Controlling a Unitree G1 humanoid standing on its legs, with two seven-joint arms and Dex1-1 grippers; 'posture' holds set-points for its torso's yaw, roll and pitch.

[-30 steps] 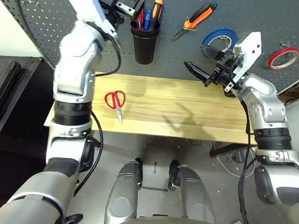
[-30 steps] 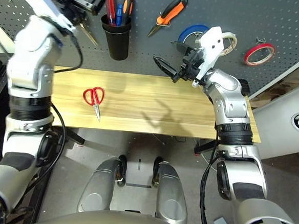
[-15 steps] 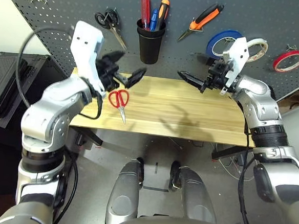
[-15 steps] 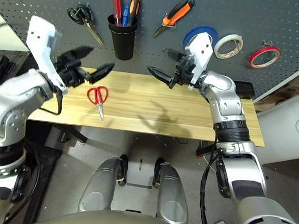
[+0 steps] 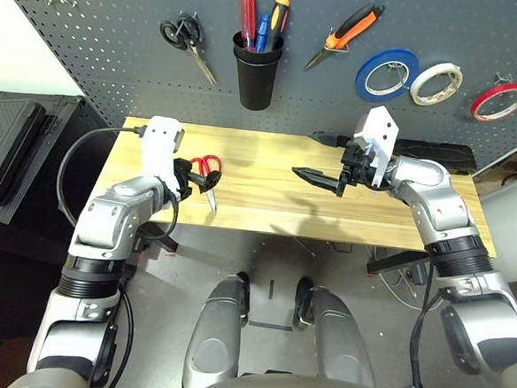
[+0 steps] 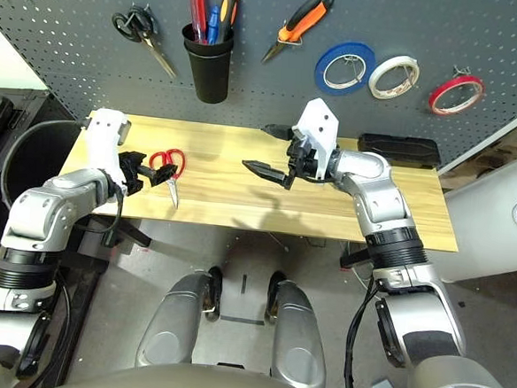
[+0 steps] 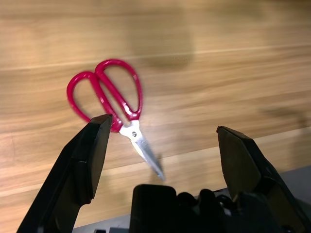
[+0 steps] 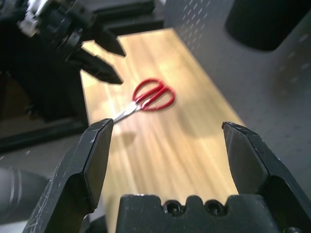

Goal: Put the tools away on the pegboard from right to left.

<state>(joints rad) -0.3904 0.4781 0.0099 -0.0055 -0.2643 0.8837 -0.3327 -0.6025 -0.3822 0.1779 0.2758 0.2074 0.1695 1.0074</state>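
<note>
The left gripper grabs the scissors by a red handle loop (image 5: 205,163) (image 7: 77,95) next, since their pointed steel blades lie toward the table's front edge.
The red-handled scissors (image 5: 205,167) lie flat on the wooden table (image 5: 266,208) near its left end, blades toward the front edge. My left gripper (image 5: 199,179) hovers open just left of them; in the left wrist view the scissors (image 7: 109,94) lie just ahead of its open fingers. My right gripper (image 5: 307,155) is open and holds nothing above the table's middle. On the pegboard (image 5: 99,59) hang the red tape ring (image 5: 497,101) and orange-and-black pliers (image 5: 345,36). A red-handled screwdriver (image 5: 247,16) stands in the black cup (image 5: 254,69).
Black-handled scissors (image 5: 185,42) hang left of the cup. Blue tape (image 5: 387,72) and white tape (image 5: 436,83) hang between the pliers and the red ring. Bare hooks (image 5: 55,0) sit at the board's top left. A black box (image 6: 399,149) lies at the table's back right.
My left arm dropped from the pegboard to the table beside the red scissors. My right gripper came down off the board to above the table's middle. Both stayed open.
</note>
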